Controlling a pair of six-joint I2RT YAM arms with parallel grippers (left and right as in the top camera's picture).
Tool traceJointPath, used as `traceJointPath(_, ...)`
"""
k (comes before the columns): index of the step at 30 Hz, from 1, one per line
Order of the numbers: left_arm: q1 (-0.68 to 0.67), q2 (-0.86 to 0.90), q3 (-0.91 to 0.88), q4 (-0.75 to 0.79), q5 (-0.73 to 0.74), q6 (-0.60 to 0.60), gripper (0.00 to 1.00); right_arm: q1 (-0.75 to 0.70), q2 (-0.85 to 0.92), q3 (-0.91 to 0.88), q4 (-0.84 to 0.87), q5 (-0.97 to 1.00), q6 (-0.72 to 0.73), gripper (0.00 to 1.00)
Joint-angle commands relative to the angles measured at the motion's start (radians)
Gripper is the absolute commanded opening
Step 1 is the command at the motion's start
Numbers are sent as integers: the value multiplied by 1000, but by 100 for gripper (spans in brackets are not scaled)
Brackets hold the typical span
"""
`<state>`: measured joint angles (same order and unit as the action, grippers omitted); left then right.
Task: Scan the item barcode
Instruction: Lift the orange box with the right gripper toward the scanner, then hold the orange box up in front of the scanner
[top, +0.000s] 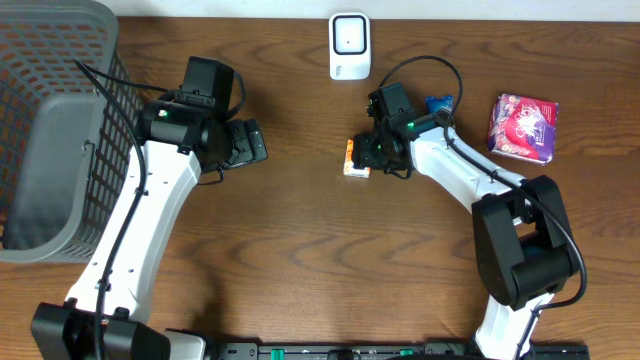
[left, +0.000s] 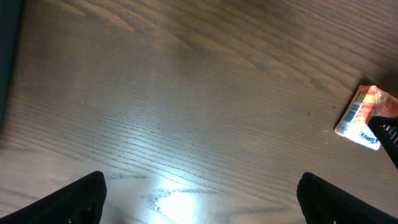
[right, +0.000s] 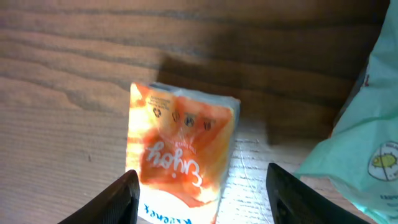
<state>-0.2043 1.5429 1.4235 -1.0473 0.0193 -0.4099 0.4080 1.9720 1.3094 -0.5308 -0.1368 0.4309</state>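
The orange tissue pack needs its barcode scanned, so the right gripper should next grab the pack across its long sides and leave its far end exposed.
The item is a small orange tissue pack (top: 353, 160) lying flat on the wooden table, its barcode side visible in the left wrist view (left: 363, 118). My right gripper (top: 372, 154) hovers right over it, open. In the right wrist view the pack (right: 180, 149) lies between the two fingers with a gap on its right side, and the gripper (right: 202, 196) is not closed on it. The white scanner (top: 350, 45) stands at the back centre. My left gripper (top: 250, 142) is open over bare wood (left: 199, 196), well left of the pack.
A grey mesh basket (top: 60, 120) fills the far left. A pink-and-purple packet (top: 522, 127) and a small blue item (top: 440, 103) lie to the right of the right arm. A pale green packet (right: 367, 143) sits close to the right finger.
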Motion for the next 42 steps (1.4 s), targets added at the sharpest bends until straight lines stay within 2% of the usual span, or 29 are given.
traceJointPath(1,3,2,-4,-3,-13,17,98,0,10,-45,32,12,47,60)
traceJointPath(5,3,2,-4,-3,-13,17,98,0,10,-119,136,3,70,58)
traceJointPath(6,3,2,-4,-3,-13,17,98,0,10,-133,161,3,70,49)
traceJointPath(7,3,2,-4,-3,-13,16,98,0,10,-136,167,3,70,31)
traceJointPath(8,3,2,-4,-3,-13,17,98,0,10,-136,169,4,69,6)
traceJointPath(9,3,2,-4,-3,-13,16,98,0,10,-136,173,3,69,1)
traceJointPath(12,3,2,-4,-3,-13,16,98,0,10,-134,180,-13,60,1)
traceJointPath(21,3,2,-4,-3,-13,16,98,0,-79,-27,162,-27,-120,1)
traceJointPath(25,3,2,-4,-3,-13,17,98,19,-97,15,203,169,-251,1)
traceJointPath(27,3,2,-4,-3,-13,16,98,45,-96,19,270,391,-409,1)
traceJointPath(30,3,2,-4,-3,-13,17,98,79,-95,19,413,587,-635,1)
traceJointPath(33,3,2,-4,-3,-13,17,98,84,-92,19,563,623,-731,1)
traceJointPath(38,3,2,-4,-3,-13,16,98,59,-36,24,841,613,-739,1)
traceJointPath(42,3,2,-4,-3,-13,17,98,55,37,132,840,587,-740,1)
